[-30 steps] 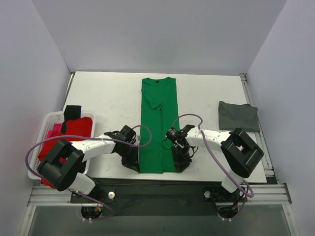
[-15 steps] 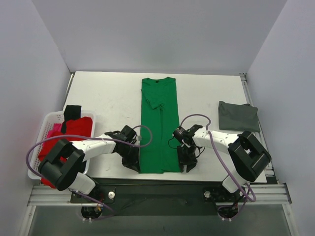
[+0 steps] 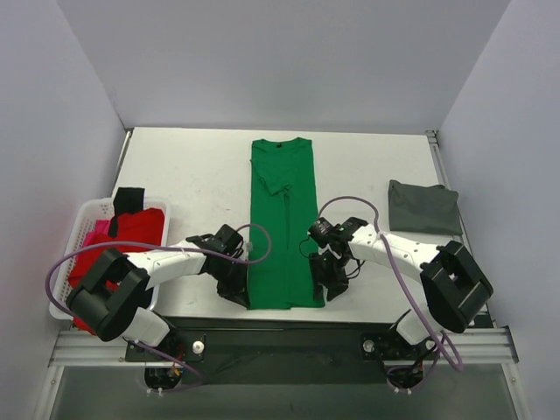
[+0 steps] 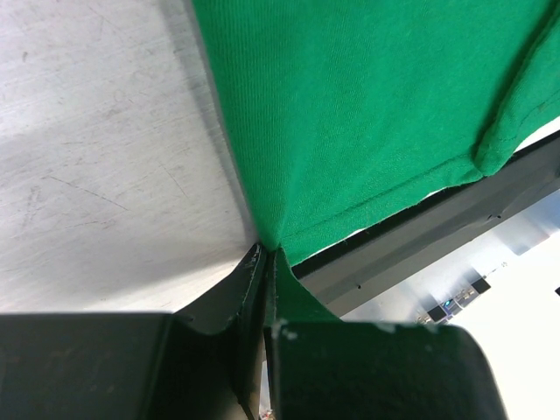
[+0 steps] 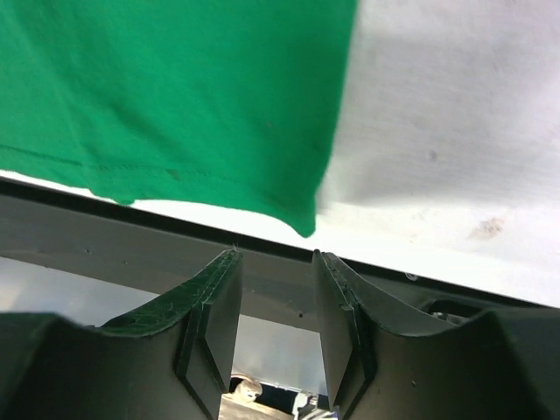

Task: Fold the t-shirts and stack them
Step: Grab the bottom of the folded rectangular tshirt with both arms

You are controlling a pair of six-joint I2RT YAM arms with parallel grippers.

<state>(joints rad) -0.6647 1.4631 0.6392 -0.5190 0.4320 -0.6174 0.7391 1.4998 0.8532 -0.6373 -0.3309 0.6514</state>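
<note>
I will grab the green t-shirt (image 3: 282, 227) with my right gripper next, at its free near hem corner, so both corners carry the hem over to fold.
A bright green t-shirt (image 3: 282, 227), folded into a long strip, lies flat down the middle of the table. My left gripper (image 3: 238, 293) is at its near left corner, shut on the hem of the green t-shirt (image 4: 367, 105); in the left wrist view the cloth runs into the closed left gripper (image 4: 265, 254). My right gripper (image 3: 331, 284) sits just off the near right corner, open. In the right wrist view the green t-shirt (image 5: 175, 96) has its corner lying ahead of the right gripper (image 5: 276, 262), apart from both fingers. A folded dark grey t-shirt (image 3: 424, 206) rests at the right.
At the left edge stands a white lattice basket (image 3: 86, 210) holding a red t-shirt (image 3: 131, 232), a black one (image 3: 129, 199) and a bit of pink (image 3: 98, 229). The table's near edge and dark rail (image 3: 280, 315) run just below both grippers.
My right gripper has opened, let go of the green shirt's near right corner and shifted slightly right. The left gripper has kept its grip and place.
</note>
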